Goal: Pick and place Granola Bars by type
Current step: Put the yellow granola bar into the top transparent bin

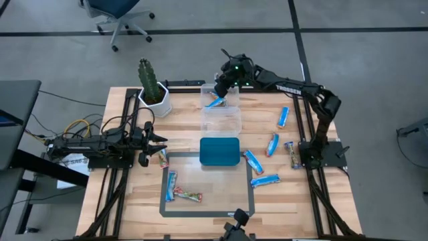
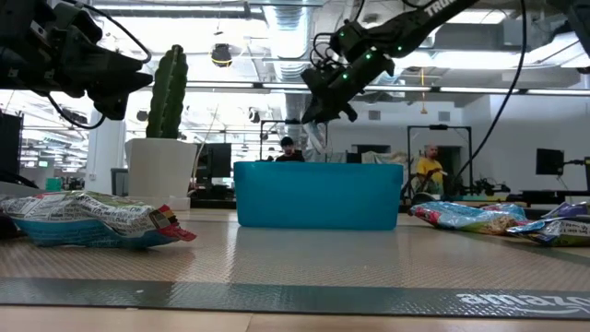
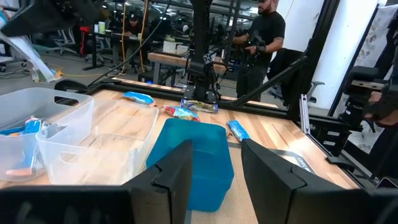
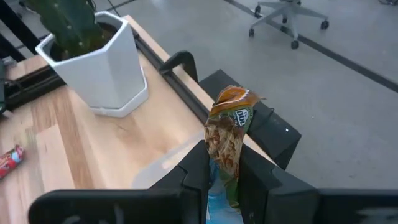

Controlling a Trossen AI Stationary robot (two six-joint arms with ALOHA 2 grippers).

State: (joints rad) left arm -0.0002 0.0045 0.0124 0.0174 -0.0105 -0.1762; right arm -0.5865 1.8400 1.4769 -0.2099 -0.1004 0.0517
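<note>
The held bar (image 4: 231, 190) hangs above the plastic box (image 4: 163, 167) that has the blue bar in it, so my right gripper should open now.
My right gripper (image 1: 225, 86) hangs over the far end of the clear plastic box (image 1: 221, 115), shut on a granola bar (image 4: 229, 124) whose wrapper shows brown, orange and green. A blue bar (image 1: 215, 102) lies in the box's far part. My left gripper (image 1: 158, 137) waits open at the table's left, pointing toward the teal tray (image 1: 219, 150). Blue bars lie flat on the table right of the tray (image 1: 273, 144) (image 1: 253, 161) (image 1: 265, 181) and farther off (image 1: 283, 117). A multicoloured bar (image 1: 189, 196) and a blue one (image 1: 170, 186) lie on the grey mat. My right gripper pinches the bar between its two fingers partway along its length (image 4: 225, 155). The crimped end (image 4: 233, 96) sticks out past the fingertips. The fingers point down from above, and the bar is lifted clear of the table, over the box.
A cactus in a white pot (image 1: 154, 90) stands at the far left, close to the box. Another bar (image 1: 162, 158) lies by the mat's left corner and one (image 1: 291, 154) near the right arm's base. People stand in the room beyond the table (image 3: 261, 37).
</note>
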